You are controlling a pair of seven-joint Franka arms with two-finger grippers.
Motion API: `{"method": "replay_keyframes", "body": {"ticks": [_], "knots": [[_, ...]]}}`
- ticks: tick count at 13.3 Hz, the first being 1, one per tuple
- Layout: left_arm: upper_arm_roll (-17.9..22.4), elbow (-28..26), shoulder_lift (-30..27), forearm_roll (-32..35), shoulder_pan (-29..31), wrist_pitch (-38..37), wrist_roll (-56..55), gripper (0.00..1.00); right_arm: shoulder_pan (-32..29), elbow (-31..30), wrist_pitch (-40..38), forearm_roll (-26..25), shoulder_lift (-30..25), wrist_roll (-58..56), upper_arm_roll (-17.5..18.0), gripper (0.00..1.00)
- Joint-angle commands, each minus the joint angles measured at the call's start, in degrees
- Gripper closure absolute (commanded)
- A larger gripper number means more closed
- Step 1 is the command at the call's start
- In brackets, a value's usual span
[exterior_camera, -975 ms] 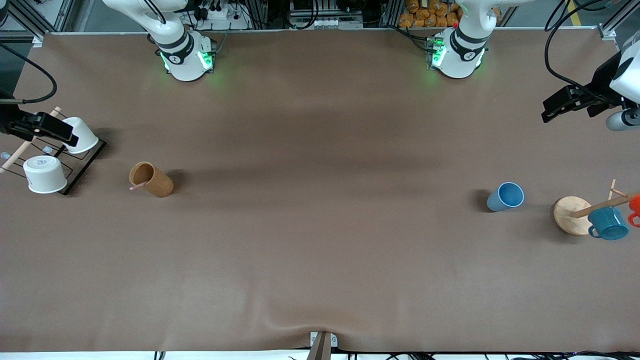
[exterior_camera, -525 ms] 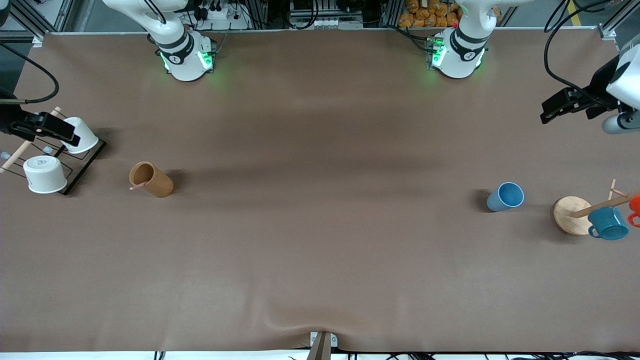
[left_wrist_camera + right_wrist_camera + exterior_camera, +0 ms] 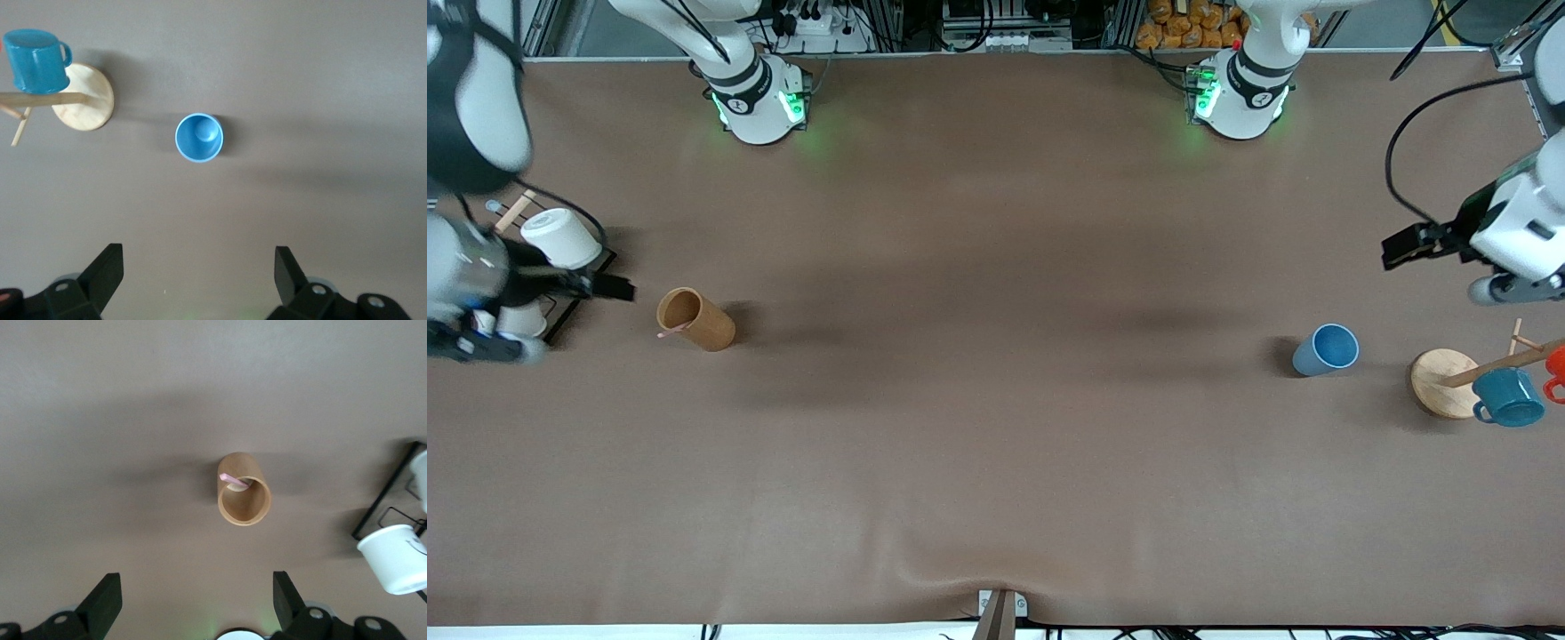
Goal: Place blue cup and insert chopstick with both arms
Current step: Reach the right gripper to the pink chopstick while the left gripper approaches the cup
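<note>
The pink chopstick should go in the blue cup [image 3: 1325,349], so my right gripper should next grab the chopstick by its tip [image 3: 663,335] above the brown holder's rim.
The blue cup [image 3: 1325,349] stands upright on the table toward the left arm's end; it also shows in the left wrist view [image 3: 199,137], seen from above. The chopstick [image 3: 667,334] is a pale pink stick leaning inside the brown holder [image 3: 695,319], with only its tip showing; the right wrist view shows the chopstick [image 3: 231,479] in the holder [image 3: 244,490]. My left gripper [image 3: 1398,248] is open and empty, up over bare table apart from the cup. My right gripper [image 3: 615,289] is open and empty, over the table beside the holder.
A wooden mug rack [image 3: 1443,382] with a teal mug [image 3: 1509,397] and an orange mug [image 3: 1555,366] stands beside the blue cup at the left arm's end. A black wire rack [image 3: 574,298] with white cups [image 3: 560,238] stands beside the holder.
The right gripper has moved off the wire rack toward the brown holder. The left gripper has moved down toward the blue cup. Cup, holder and chopstick have not moved.
</note>
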Motion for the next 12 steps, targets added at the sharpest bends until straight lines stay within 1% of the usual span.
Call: {"method": "replay_keyframes", "body": {"ticks": [1, 2, 3, 4, 5, 6, 7, 8, 9, 10, 12], "knots": [[-0.26, -7.94, -1.66, 1.14, 0.88, 8.31, 1.15, 0.0, -0.96, 0.37, -0.5, 1.55, 5.79, -1.15, 0.06, 0.0], [-0.26, -10.23, -1.66, 1.14, 1.66, 11.3, 1.41, 0.0, -1.13, 0.37, -0.59, 1.55, 7.64, -0.71, 0.06, 0.0], [-0.26, -12.51, -1.66, 1.14, 2.63, 14.64, 3.07, 0.0, -1.48, 0.37, -0.42, 1.46, 9.23, -0.62, -0.03, 0.06], [-0.26, -14.36, -1.4, 1.14, 2.9, 17.81, 5.18, 0.0, -1.83, 0.54, -0.33, 1.37, 10.46, -0.53, -0.11, 0.1], [-0.26, -16.38, -0.96, 1.14, 4.55, 20.88, 6.33, 0.0, -1.84, 0.8, -0.33, 1.11, 11.08, -0.44, -0.11, 0.17], [-0.26, -18.14, -0.44, 1.14, 5.35, 23.87, 7.04, 0.0, -1.84, 1.16, -0.15, 0.76, 11.78, -0.53, -0.11, 0.28], [-0.26, -19.55, 0.44, 1.14, 5.45, 26.42, 7.83, 0.0, -1.75, 2.03, -0.24, 0.5, 12.31, -0.62, -0.2, 0.36], [-0.26, -20.44, 1.75, 1.14, 6.32, 29.15, 8.7, 0.0, -1.75, 2.99, -0.15, 0.06, 13.62, -0.62, -0.2, 0.41], [-0.34, -20.71, 3.16, 1.14, 7.63, 31.09, 10.02, 0.0, -1.92, 4.66, -0.67, -0.03, 15.03, -0.7, -0.2, 0.44], [-0.34, -20.62, 4.56, 1.14, 7.82, 32.41, 10.81, 0.0, -1.84, 5.2, -0.85, -0.12, 15.39, -0.71, -0.2, 0.44], [-0.34, -20.71, 6.94, 1.14, 8.0, 34.79, 10.91, 0.0, -1.84, 5.29, -0.77, -0.12, 15.57, -0.71, -0.29, 0.48]]}}
